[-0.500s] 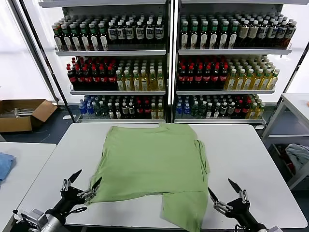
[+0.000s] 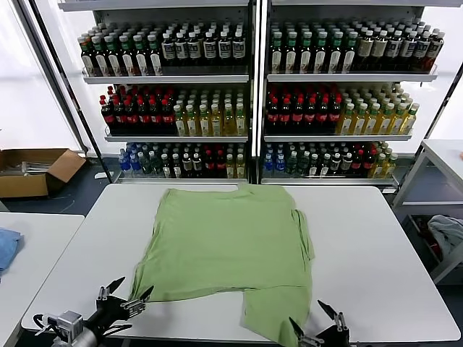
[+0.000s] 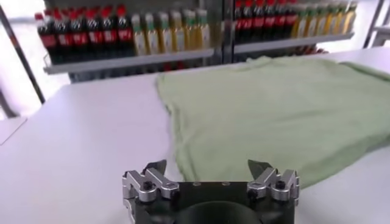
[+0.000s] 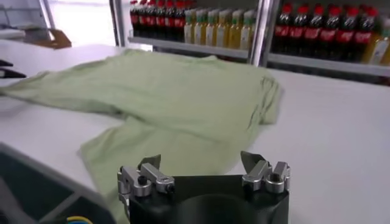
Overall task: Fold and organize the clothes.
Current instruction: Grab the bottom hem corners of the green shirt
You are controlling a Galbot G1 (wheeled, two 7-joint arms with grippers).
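Observation:
The shirt needs to be folded, so my right gripper should grab the light green shirt by its hanging corner (image 2: 285, 334) (image 4: 122, 198) at the table's edge next.
The clothes, one light green shirt (image 2: 231, 246), lie spread flat on the white table (image 2: 376, 238). One corner (image 2: 271, 322) reaches the near edge. My left gripper (image 2: 132, 288) hovers open just off the shirt's near left corner, with nothing between its fingers. In the left wrist view the left gripper (image 3: 207, 165) points at the shirt (image 3: 274, 115) ahead of it. My right gripper (image 2: 307, 318) is open at the near edge, beside the near right corner. In the right wrist view the right gripper (image 4: 200, 160) stands over the shirt (image 4: 170, 103), holding nothing.
Shelves of bottles (image 2: 253, 108) stand behind the table. A cardboard box (image 2: 32, 172) sits on the floor at the left. A blue cloth (image 2: 6, 247) lies on the left side table, and a pale grey-blue cloth (image 2: 448, 233) lies at the right under another table (image 2: 445, 153).
Both grippers have drawn back and down toward the table's near edge, still open. The shirt has not moved.

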